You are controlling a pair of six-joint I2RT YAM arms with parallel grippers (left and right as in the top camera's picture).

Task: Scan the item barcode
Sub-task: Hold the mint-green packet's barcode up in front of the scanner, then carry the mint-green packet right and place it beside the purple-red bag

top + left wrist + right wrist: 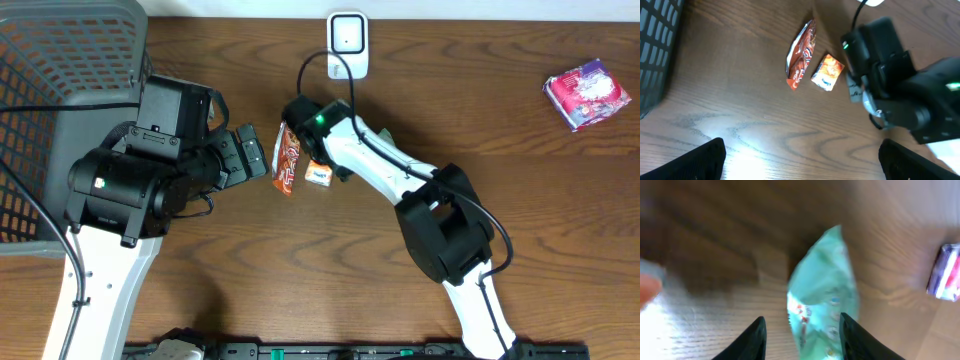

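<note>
I will next pinch across the nearer part of the packet with my right gripper. That leaves the far end of the mint-green packet [386,136] uncovered, to be shown to the scanner [347,38].
A mint-green packet [822,297] lies on the wood between the fingers of my right gripper [801,318]. The jaws stand apart, with a gap on the left side and the packet close against the right finger [855,337]. From overhead the right wrist [318,122] covers this packet. A red-orange snack packet [288,158] and a small orange packet [318,174] lie just left of that wrist. My left gripper [800,165] is wide open over bare wood, short of the red-orange packet [801,55] and the small orange packet [828,73]. A white scanner [347,38] stands at the back.
A grey mesh basket [60,90] fills the back left corner beside the left arm [140,180]. A pink and purple packet [588,93] lies at the far right; it shows at the right wrist view's edge as the purple packet [945,272].
</note>
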